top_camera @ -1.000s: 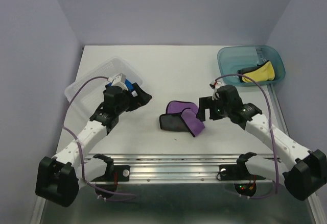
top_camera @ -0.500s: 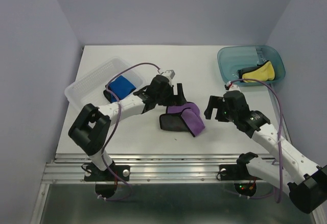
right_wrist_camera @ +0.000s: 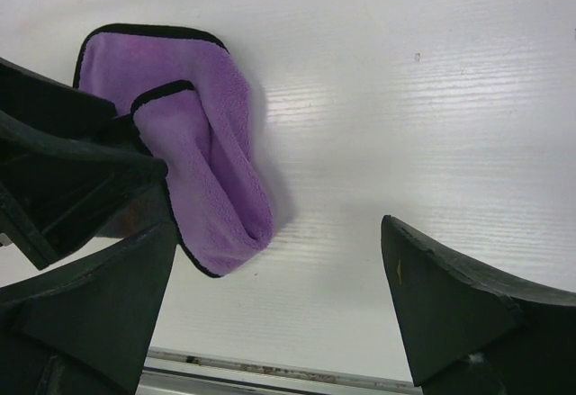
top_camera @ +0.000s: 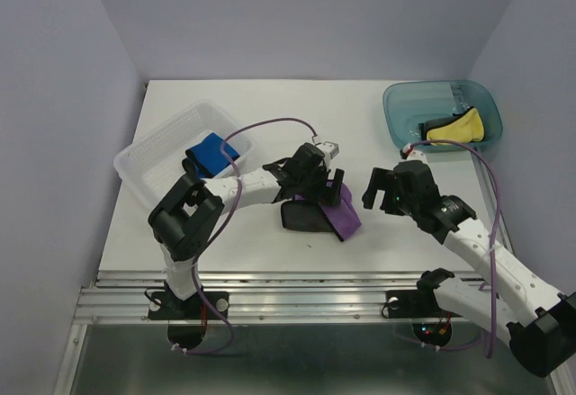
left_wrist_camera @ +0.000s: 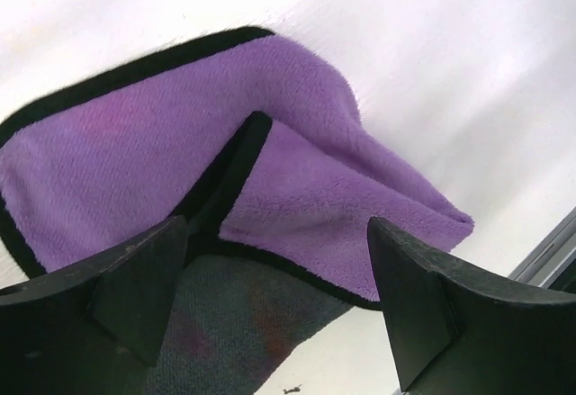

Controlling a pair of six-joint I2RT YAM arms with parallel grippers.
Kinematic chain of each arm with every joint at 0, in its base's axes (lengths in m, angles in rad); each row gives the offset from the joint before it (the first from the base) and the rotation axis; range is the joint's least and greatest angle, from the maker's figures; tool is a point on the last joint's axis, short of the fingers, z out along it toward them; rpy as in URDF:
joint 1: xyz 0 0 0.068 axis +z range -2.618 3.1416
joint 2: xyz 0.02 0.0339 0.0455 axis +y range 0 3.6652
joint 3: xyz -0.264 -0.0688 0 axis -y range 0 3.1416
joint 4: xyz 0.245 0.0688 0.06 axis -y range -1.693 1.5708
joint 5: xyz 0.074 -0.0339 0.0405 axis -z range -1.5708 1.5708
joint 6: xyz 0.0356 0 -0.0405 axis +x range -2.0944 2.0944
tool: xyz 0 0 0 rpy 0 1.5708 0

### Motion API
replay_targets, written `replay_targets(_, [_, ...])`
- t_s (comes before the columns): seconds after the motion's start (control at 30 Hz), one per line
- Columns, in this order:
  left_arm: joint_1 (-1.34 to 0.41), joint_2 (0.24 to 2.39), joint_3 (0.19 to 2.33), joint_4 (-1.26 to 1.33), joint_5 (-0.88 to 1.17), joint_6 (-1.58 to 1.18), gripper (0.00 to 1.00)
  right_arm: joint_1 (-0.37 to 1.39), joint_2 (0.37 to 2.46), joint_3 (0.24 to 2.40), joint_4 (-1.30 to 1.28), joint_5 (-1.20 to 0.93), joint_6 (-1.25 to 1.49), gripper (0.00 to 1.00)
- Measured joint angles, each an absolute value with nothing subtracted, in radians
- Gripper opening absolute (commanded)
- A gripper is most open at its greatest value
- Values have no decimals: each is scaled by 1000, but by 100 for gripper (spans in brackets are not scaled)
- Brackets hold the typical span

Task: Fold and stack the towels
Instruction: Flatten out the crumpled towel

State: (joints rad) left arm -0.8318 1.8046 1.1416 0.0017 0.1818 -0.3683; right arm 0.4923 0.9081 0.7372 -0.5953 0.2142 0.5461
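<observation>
I would leave the purple towel crumpled on the tabletop if I lifted my left gripper now, because its fingers are wide apart over the towel.
A purple towel with black edging lies crumpled at the table's middle, part of its dark reverse face up. My left gripper is open right over it; in the left wrist view the towel fills the space between the fingers. My right gripper is open and empty to the towel's right; its view shows the towel at the left. A folded blue towel lies in the clear tray. A yellow towel lies in the teal tub.
The clear tray stands at the left and the teal tub at the back right corner. A metal rail runs along the table's near edge.
My left arm has left the clear tray, where the blue towel now lies, and has swung right over the purple towel. The right gripper has shifted slightly right.
</observation>
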Motion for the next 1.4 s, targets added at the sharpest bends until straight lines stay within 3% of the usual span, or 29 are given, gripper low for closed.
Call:
replay_targets(0.13, [-842,1832,1187,3,182,-345,85,492,903,736,-596,214,548,100])
replay_targets(0.33, [-842,1868,1207,-1,176,-333,84,493,900,736,-599,214,550,100])
replay_targets(0.57, [-842,1871,1207,-4,213,-324,67,492,877,736,-600,216,550,100])
replay_targets(0.63, [-842,1871,1207,0,231,-323,65,493,873,736,-601,219,550,100])
replay_targets(0.73, [-842,1871,1207,4,241,-325,51,492,867,736,-602,226,550,100])
replay_targets(0.87, [-842,1876,1207,9,252,-334,0,493,859,736,-603,230,550,100])
replay_targets(1.2, [-844,1824,1151,34,214,-387,0,492,858,727,-601,229,555,100])
replay_targets(1.4, [-844,1530,992,46,86,-466,0,492,885,719,-594,216,560,100])
